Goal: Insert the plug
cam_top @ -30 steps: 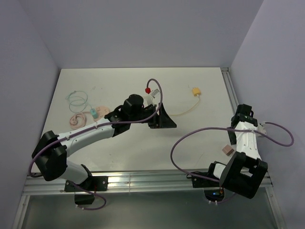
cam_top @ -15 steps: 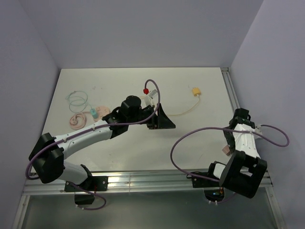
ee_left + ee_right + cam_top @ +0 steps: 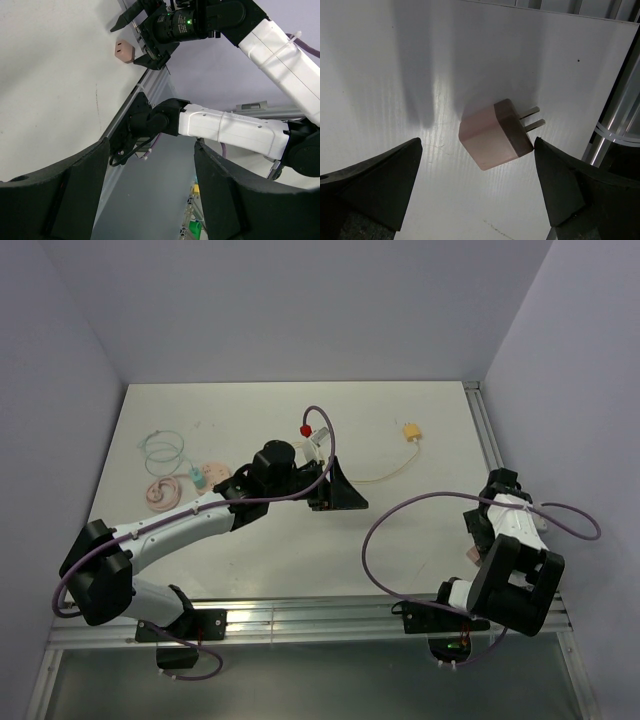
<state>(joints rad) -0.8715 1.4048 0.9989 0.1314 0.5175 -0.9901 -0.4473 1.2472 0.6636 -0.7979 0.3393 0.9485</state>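
I should next grab the plug with my right gripper across its brown side and opposite end (image 3: 474, 555) (image 3: 494, 135). This will leave the plug's sides free for my left gripper to grab and insert it.
A pink plug (image 3: 495, 134) with a brown face and two metal prongs lies on the white table, prongs pointing right. My right gripper (image 3: 478, 146) is open and hovers just above it, one finger on each side, not touching. In the top view the right gripper (image 3: 481, 538) covers most of the plug (image 3: 471, 556) near the table's right edge. The left wrist view shows the plug (image 3: 125, 50) from afar, under the right gripper. My left gripper (image 3: 344, 490) is open and empty at mid-table, also in its own view (image 3: 152, 146). No socket is clearly visible.
A yellow connector (image 3: 410, 431) with a thin cable lies at the back right. The small red-and-white piece (image 3: 307, 429) on the left gripper is its camera and cable plug. Pink and teal coiled cables (image 3: 165, 490) lie at the left. An aluminium rail (image 3: 615, 120) runs along the table's right edge beside the plug.
My right arm has folded and brought its gripper down over the plug, which showed beside it before. My left gripper drifted slightly to the left, then stayed still.
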